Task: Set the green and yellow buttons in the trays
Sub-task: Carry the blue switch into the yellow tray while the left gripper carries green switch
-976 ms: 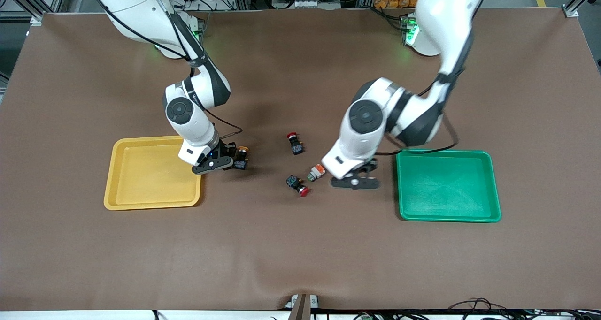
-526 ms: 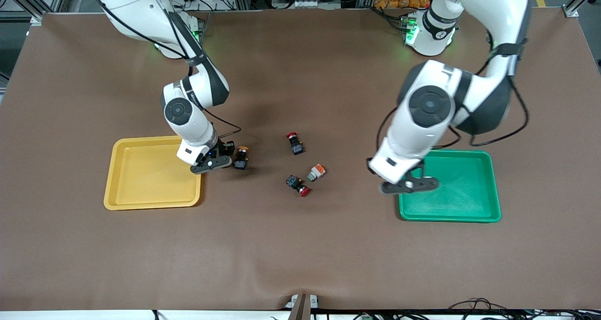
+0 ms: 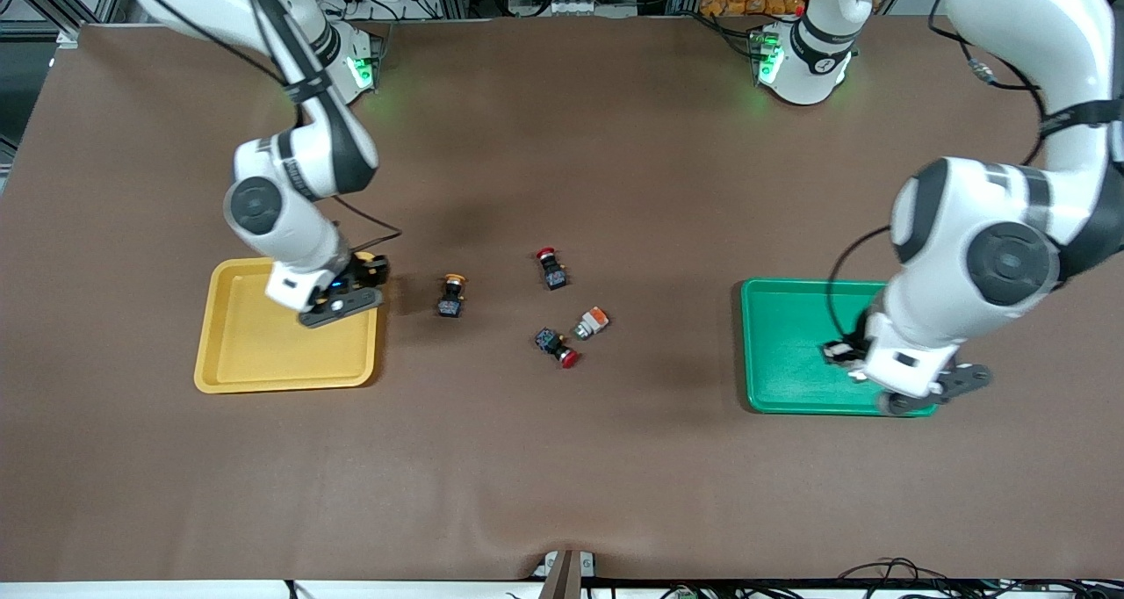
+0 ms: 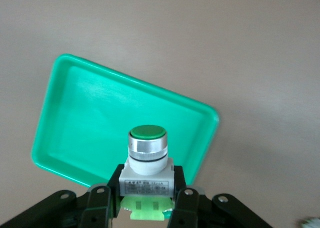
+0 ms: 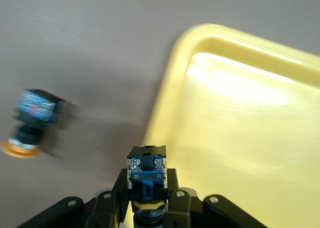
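Observation:
I should move the black-bodied button (image 5: 147,170) about 7 cm across, farther over the yellow tray, and lower it about 6 cm before I open my right gripper, because the button is still above the tray's rim (image 5: 159,113) in the wrist view.
My left gripper (image 4: 147,200) is shut on a whitish-grey button with a round green cap (image 4: 147,155). It hangs over the green tray (image 4: 100,113), and from the front the left gripper (image 3: 918,390) is above the corner of the green tray (image 3: 790,335) nearest the camera. My right gripper (image 5: 146,195) is shut on a black-bodied button (image 5: 146,170) above the rim of the yellow tray (image 5: 240,128). The front view shows the right gripper (image 3: 338,300) over the yellow tray (image 3: 255,353) at its edge toward the table's middle. Another yellow-capped button (image 3: 452,295) lies on the table beside that tray.
In the middle of the brown table lie two black buttons with red caps (image 3: 551,268) (image 3: 557,346). A whitish-grey button with a green cap and an orange base (image 3: 593,321) lies between them, toward the green tray.
The left arm swung from the table's middle to over the green tray, carrying the green button. The right arm drew back from the yellow-capped button on the table to over the yellow tray's edge.

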### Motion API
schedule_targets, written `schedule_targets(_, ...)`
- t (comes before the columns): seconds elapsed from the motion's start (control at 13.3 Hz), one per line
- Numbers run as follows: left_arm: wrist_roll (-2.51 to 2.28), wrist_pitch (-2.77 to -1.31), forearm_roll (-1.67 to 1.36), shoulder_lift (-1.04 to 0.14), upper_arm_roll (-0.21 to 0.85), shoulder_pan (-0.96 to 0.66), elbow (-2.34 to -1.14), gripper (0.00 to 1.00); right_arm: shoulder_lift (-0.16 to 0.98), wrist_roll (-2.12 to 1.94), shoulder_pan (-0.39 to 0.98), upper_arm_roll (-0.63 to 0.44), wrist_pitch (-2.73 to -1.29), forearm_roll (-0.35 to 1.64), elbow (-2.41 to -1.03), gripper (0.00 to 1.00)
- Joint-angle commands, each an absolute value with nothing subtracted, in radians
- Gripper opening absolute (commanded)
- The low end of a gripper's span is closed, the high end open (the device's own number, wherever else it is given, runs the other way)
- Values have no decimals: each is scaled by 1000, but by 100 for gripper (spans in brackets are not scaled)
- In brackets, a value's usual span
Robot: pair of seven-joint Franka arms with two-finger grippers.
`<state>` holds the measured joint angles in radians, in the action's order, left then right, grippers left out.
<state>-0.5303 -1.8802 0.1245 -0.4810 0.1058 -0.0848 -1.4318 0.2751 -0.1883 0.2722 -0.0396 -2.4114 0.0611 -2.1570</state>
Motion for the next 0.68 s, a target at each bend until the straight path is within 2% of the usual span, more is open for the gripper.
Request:
schedule_targets(0.0,-439,-1871,141,-482,120,-5,-1494,0,270,-320,169,-25,-2419,54,-2174,0)
schedule_targets(0.23,-379,-1873,153,-553,117,34,-1523,0,276,-353,146,-25,-2433,54,-2177,0)
schedule_targets(0.6,-286,-1870,221,-643,115,60,-1523,0,385,-386,132,-25,-2621,54,-2178,0)
